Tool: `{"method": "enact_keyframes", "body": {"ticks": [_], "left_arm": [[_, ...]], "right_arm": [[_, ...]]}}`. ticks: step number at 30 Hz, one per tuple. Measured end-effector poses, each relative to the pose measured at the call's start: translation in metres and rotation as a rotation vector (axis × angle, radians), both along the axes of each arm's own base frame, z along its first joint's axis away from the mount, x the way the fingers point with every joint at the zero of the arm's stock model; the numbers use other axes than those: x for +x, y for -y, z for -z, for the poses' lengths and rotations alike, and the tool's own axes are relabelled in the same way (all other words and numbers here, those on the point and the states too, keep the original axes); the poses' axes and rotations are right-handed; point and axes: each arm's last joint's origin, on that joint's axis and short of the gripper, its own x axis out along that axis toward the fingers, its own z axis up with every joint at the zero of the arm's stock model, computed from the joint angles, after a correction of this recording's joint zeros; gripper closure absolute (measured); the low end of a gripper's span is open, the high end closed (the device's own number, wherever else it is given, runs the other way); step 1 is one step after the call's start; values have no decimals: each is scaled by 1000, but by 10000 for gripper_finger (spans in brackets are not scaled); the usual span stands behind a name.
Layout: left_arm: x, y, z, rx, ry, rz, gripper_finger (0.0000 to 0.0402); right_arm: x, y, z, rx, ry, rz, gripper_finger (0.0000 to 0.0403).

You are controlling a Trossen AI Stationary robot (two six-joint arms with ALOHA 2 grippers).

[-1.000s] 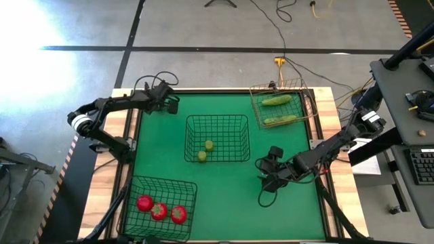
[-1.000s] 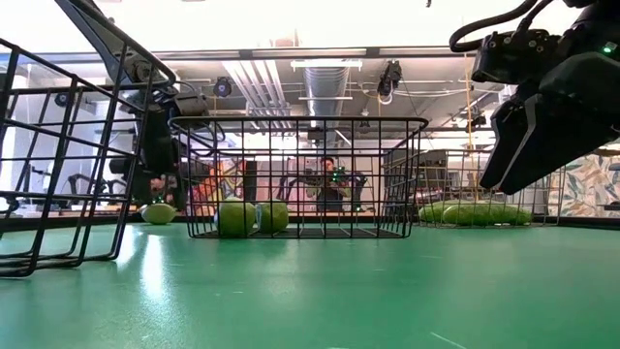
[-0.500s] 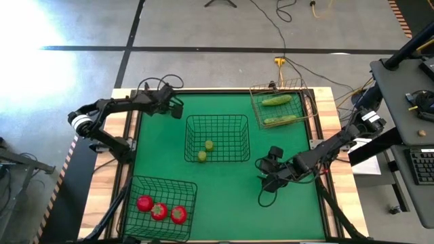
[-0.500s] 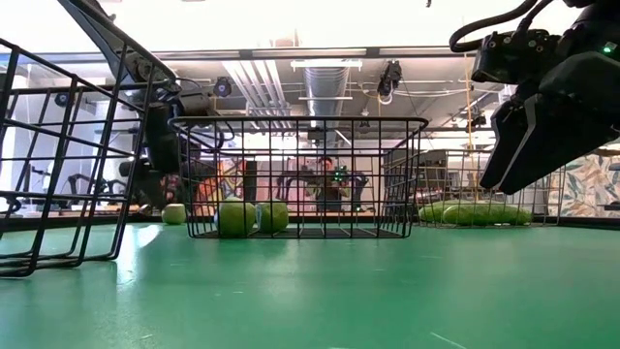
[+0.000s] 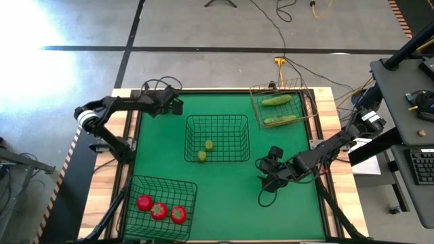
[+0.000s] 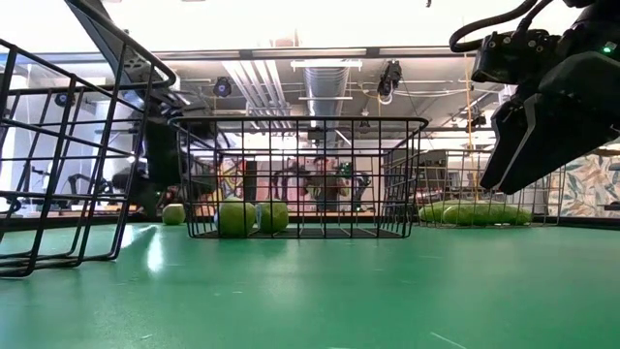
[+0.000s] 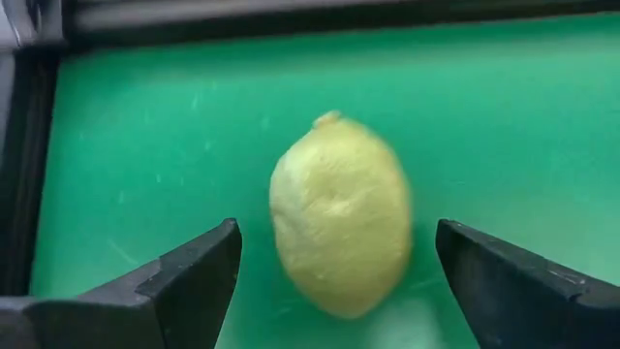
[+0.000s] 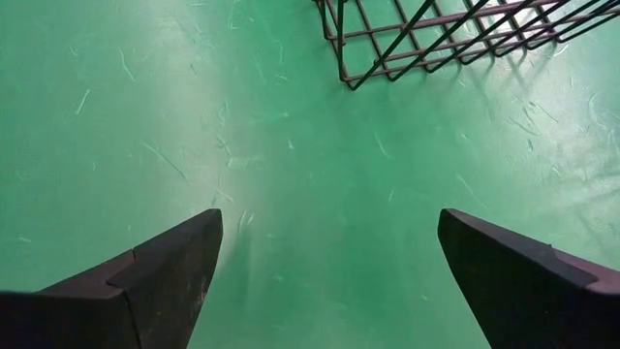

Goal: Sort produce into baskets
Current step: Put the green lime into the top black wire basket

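Observation:
The pale yellow-green fruit needs to go into the dark centre basket. My left gripper will pick up the fruit by its rounded middle (image 7: 341,221) next.
A pale yellow-green fruit (image 7: 339,213) lies on the green mat near the table's far left corner and also shows in the low view (image 6: 173,213). My left gripper (image 7: 336,237) is open and low over it, one finger on either side with a gap to each; in the high view my left gripper (image 5: 171,105) hides the fruit. My right gripper (image 5: 269,179) is open and empty above the mat, right of the centre basket, and it shows in the right wrist view (image 8: 329,242).
The dark centre basket (image 5: 234,122) holds two yellow-green fruits (image 5: 209,144). The tan basket (image 5: 258,112) at the far right holds two cucumbers (image 5: 277,100). The dark basket (image 5: 183,186) at the near left holds three tomatoes (image 5: 159,211). Bare mat lies between the baskets.
My left gripper has gone a little toward the table's right edge and down over the fruit. The fruit has shifted a little toward the right along the mat and now lies still.

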Motion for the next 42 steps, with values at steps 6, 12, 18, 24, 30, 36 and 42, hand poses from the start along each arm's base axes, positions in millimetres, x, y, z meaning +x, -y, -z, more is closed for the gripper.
{"method": "enact_keyframes", "body": {"ticks": [6,12,18,24,30,36,42], "left_arm": [[6,0,15,20,2,-60,79],[12,1,15,118,-2,-120,96],[10,2,19,171,30,-144,152],[10,9,24,156,57,-138,265],[20,31,-8,213,114,-39,267],[27,61,-93,394,316,92,268],[49,118,-130,354,582,401,268]], "right_arm": [[0,0,0,-2,-2,-3,26],[0,0,0,-3,-2,-2,26],[0,0,0,-4,-4,-3,26],[0,0,0,-3,-4,-2,26],[0,0,0,-3,-4,-2,26],[0,0,0,-4,-2,-6,26],[2,-2,-1,4,30,-6,26]]}}
